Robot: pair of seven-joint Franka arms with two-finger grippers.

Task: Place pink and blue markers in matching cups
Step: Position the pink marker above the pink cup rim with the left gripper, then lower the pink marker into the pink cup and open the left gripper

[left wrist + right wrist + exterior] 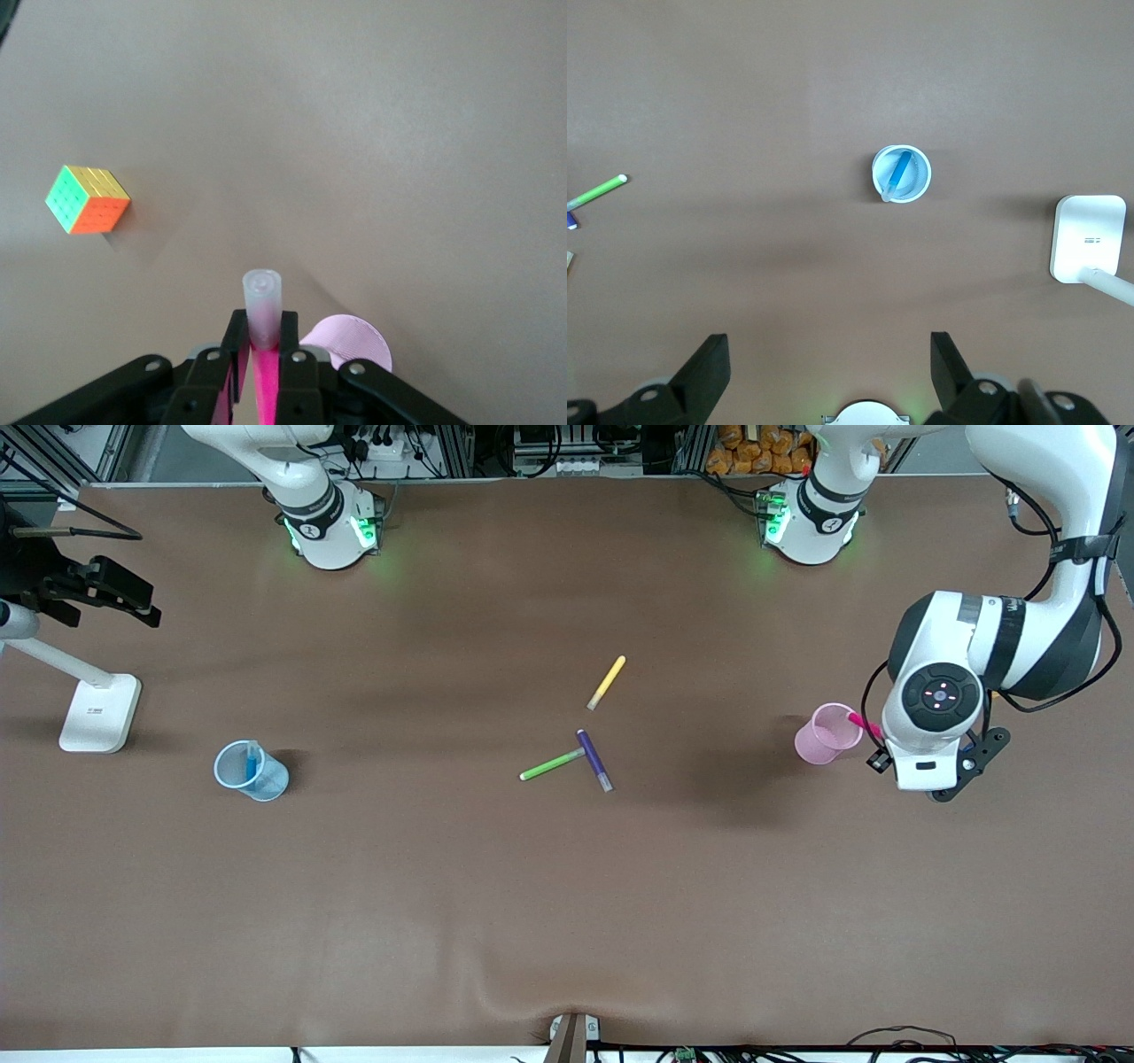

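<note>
The pink marker is hanging beside the pink cup [827,733] [353,342]. It would miss the cup if my left gripper opened now, so I should first move the marker about 5 cm across, toward the cup's opening, and lower it about 7 cm.
The pink marker [266,376] with its pale cap [263,304] is clamped between the jaws of my left gripper [263,326], which is shut on it. In the front view the marker [862,723] sticks out from under the left hand, slanting toward the rim of the pink cup [827,733], which stands upright right beside the gripper. The same cup [353,342] shows just past the jaws. The blue marker [252,763] leans inside the pale blue cup [252,771] toward the right arm's end. My right gripper [830,372] hangs open and empty, high over the table, looking down on that cup [901,173].
Yellow [607,682], purple [594,760] and green [552,764] pens lie mid-table. A colour cube [87,199] sits on the table by the left arm. A white camera stand [97,713] is at the right arm's end, near the blue cup.
</note>
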